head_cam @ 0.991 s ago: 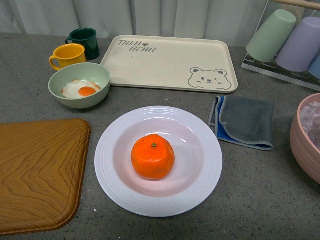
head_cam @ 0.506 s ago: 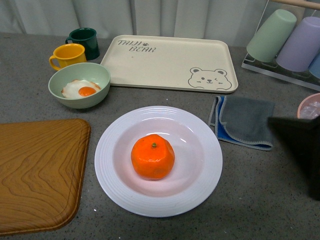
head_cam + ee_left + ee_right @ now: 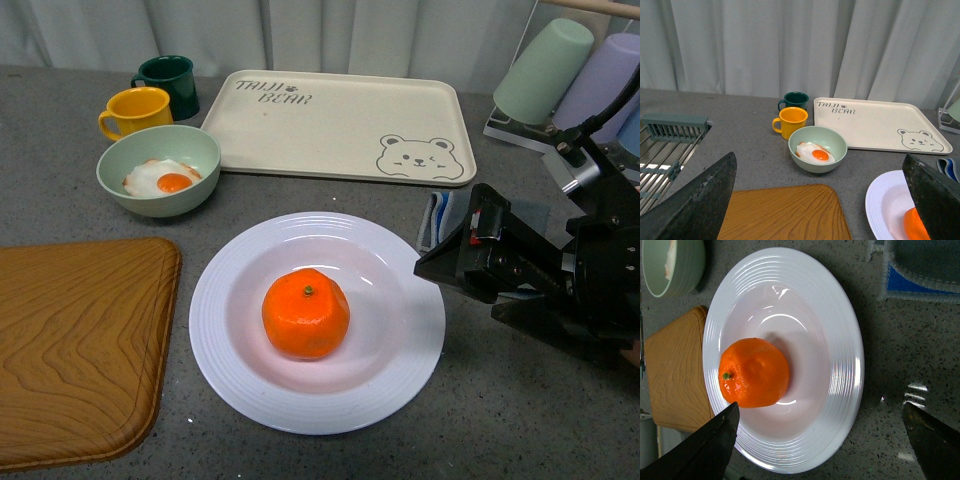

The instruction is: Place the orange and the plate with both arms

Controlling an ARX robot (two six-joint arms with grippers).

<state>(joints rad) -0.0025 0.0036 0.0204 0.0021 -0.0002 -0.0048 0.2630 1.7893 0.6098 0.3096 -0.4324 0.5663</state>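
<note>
The plate needs to move with the orange onto the bear tray, so my right gripper should next grab the plate by its rim (image 3: pixel 837 430).
The orange (image 3: pixel 306 313) sits in the middle of the white plate (image 3: pixel 240 300) on the grey counter, stem spot up. My right gripper (image 3: pixel 455 285) hovers open just beside the plate's right rim, touching nothing. In the right wrist view the right gripper (image 3: pixel 822 440) looks down on the plate (image 3: pixel 810 340) and orange (image 3: pixel 755 372), its dark fingers (image 3: pixel 715 445) spread wide over the plate's near rim. My left gripper (image 3: pixel 820 200) is open and empty above the wooden tray (image 3: pixel 785 215). There the plate (image 3: pixel 880 200) and orange (image 3: pixel 912 227) peek out beside one of its fingers.
A green bowl with a fried egg (image 3: pixel 158 170), a yellow mug (image 3: pixel 137 112) and a dark green mug (image 3: pixel 170 82) stand back left. The bear tray (image 3: pixel 340 125) lies behind the plate, a wooden tray (image 3: pixel 75 345) to its left, a grey cloth (image 3: pixel 445 215) and cup rack (image 3: pixel 560 75) to its right.
My right arm has come into the front view from the right and reached the plate's right rim, covering the cloth and the pink bowl. Plate and orange have not moved.
</note>
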